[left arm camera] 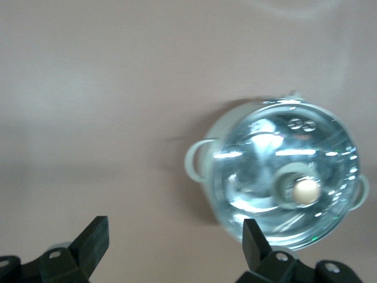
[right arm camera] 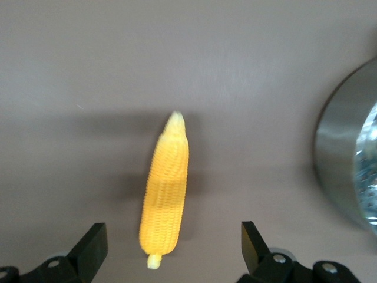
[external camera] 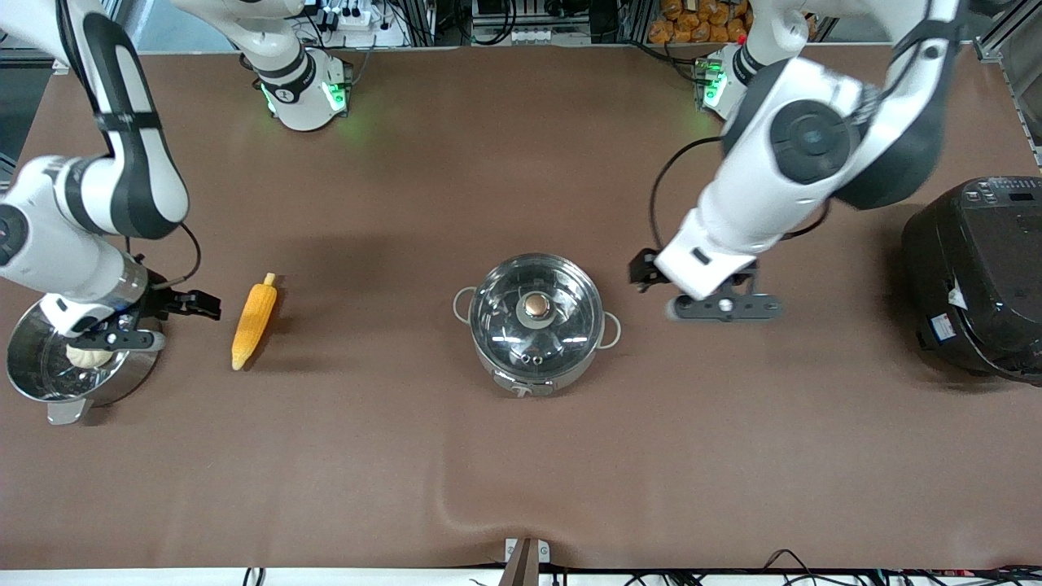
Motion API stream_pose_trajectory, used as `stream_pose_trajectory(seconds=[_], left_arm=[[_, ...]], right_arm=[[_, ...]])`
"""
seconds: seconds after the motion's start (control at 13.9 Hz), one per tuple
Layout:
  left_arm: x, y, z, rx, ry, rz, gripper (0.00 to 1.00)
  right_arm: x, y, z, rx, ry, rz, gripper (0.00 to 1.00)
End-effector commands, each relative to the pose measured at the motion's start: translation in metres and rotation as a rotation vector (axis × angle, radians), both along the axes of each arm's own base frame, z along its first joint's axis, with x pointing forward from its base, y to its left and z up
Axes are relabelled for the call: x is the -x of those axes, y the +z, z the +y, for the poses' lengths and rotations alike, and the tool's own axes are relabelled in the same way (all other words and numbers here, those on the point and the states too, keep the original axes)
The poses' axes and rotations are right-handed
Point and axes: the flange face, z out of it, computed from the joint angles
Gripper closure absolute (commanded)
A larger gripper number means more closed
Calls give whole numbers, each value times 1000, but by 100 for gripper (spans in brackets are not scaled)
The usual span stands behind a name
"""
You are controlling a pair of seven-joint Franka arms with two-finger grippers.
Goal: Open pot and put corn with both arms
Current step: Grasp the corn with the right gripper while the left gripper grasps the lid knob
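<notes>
I need to move my right gripper about 6 cm across the table toward the corn and lower it about 1 cm before I close it on the corn's thick body (external camera: pixel 253 324) (right arm camera: pixel 164 197), because the corn's body is ahead of both gripper fingers.
The pale blue-green pot (external camera: pixel 533 379) stands mid-table with its glass lid (external camera: pixel 501 321) shut and the copper knob (external camera: pixel 536 305) on top. The corn (external camera: pixel 254 321) lies on the table toward the right arm's end, pale stub pointing toward the arm bases. My left gripper (external camera: pixel 723 308) is open and empty, beside the pot toward the left arm's end; its wrist view shows the lid (left arm camera: pixel 283 156) and knob (left arm camera: pixel 306 190) ahead of the gripper (left arm camera: pixel 175 236). My right gripper (external camera: pixel 122 335) is open and empty, over the steamer pot's rim beside the corn (right arm camera: pixel 166 188), which shows ahead of the gripper (right arm camera: pixel 174 239).
A steel steamer pot (external camera: pixel 122 382) with a pale bun (external camera: pixel 88 356) in it stands at the right arm's end; its wall shows in the right wrist view (right arm camera: pixel 339 159). A big black rice cooker (external camera: pixel 977 277) stands at the left arm's end.
</notes>
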Motion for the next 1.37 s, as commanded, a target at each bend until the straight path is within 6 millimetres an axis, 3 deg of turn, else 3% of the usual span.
stream_pose_trajectory(seconds=[0.0, 0.22, 0.43, 0.58, 0.72, 0.79, 0.86, 1.08, 1.23, 1.3], left_arm=[[3, -35, -62, 7, 26, -62, 0], [16, -76, -113, -28, 36, -109, 0], [25, -99, -135, -34, 7, -122, 0], [28, -107, -144, -37, -15, -141, 0], [37, -117, -155, -59, -37, -149, 0], [43, -121, -162, -66, -47, -150, 0], [46, -126, -165, -75, -53, -148, 0], [50, -135, -169, -84, -62, -140, 0], [53, -136, -171, -86, -66, -138, 0], [53, -137, -171, -87, -67, -137, 0]], right_arm=[[-3, -73, 13, -59, -56, 51, 0], [4, -111, 15, -65, -74, 52, 0], [9, -130, 10, -60, -83, 49, 1], [9, -118, 13, -63, -78, 66, 14], [10, -100, 14, -72, -62, 91, 60], [12, -102, 15, -72, -59, 96, 73], [13, -102, 16, -73, -56, 99, 77], [12, -81, 20, -80, -23, 107, 100], [7, -71, 23, -80, -9, 90, 100], [2, -51, 28, -82, 24, 71, 100]])
